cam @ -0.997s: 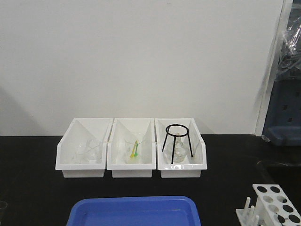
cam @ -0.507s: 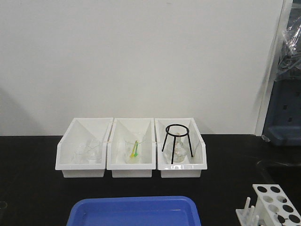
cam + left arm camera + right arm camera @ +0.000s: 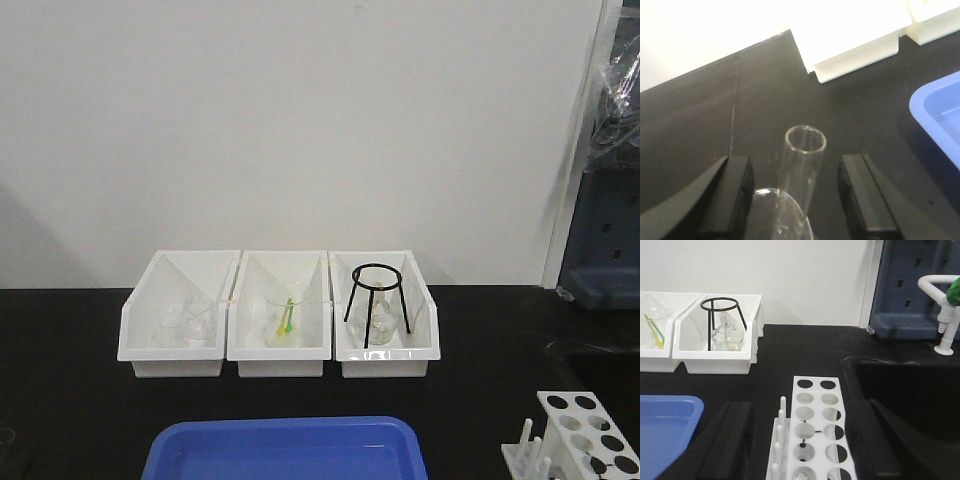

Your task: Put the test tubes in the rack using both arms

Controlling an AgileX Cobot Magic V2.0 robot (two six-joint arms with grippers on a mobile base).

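The left gripper picks up the clear test tube by its open-mouthed end [image 3: 803, 156] next, to move it over to the white rack.
In the left wrist view a clear test tube [image 3: 802, 162] stands between the jaws of my left gripper [image 3: 794, 161], its open mouth pointing up. The jaws are spread wide and neither pad touches it. A second curved clear glass rim [image 3: 780, 212] sits just in front, close to the left finger [image 3: 732, 195]. My right gripper [image 3: 800, 407] is open and straddles the white rack [image 3: 815, 425], whose round holes look empty beside a row of thin pegs [image 3: 781, 425]. The rack also shows at the bottom right of the front view [image 3: 580, 430]. Neither arm shows in the front view.
Three white bins [image 3: 280, 360] stand in a row at the back: glassware in the left one, a beaker with green and yellow sticks in the middle, a black wire tripod [image 3: 375, 300] over a flask on the right. A blue tray [image 3: 285, 450] lies at front centre. A sink [image 3: 910, 385] opens right of the rack.
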